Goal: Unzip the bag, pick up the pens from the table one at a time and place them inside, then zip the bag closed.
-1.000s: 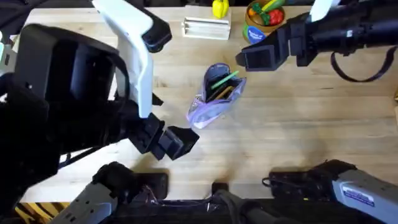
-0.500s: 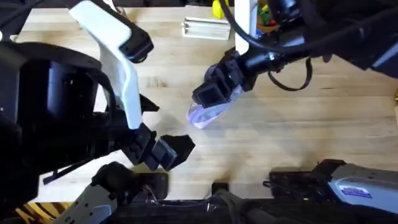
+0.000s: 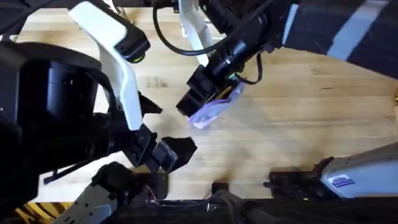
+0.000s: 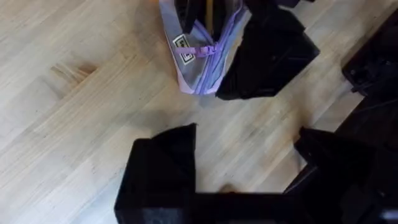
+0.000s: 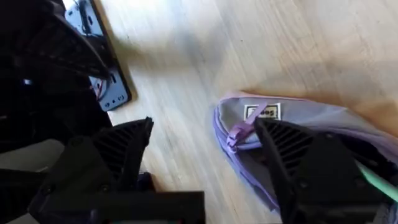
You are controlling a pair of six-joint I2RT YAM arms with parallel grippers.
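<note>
My left gripper takes hold of the bag by its narrow label end (image 4: 200,73) next, because the bag's opening (image 4: 213,20) gapes slack around the tan pen.
The lavender bag (image 3: 210,112) lies mid-table with its mouth unzipped; the purple zipper pull (image 5: 239,131) sits at the end by the small label (image 4: 183,50). A light green pen (image 5: 377,180) and a tan pen (image 4: 209,11) lie inside it. My right gripper (image 3: 190,101) reaches in from the back and hangs open over the bag's label end. In the right wrist view one finger (image 5: 297,155) stands over the bag's mouth and the other over bare wood. My left gripper (image 3: 175,151) is open above the table, a short way in front of the bag, holding nothing.
The wooden table (image 3: 298,124) has free room to the right of the bag. My left arm rises large and dark over the table's left side (image 3: 56,112). The right arm covers the things at the back edge.
The right arm swung in from the back right and came down over the bag, then slid toward its label end. The left gripper has barely moved.
</note>
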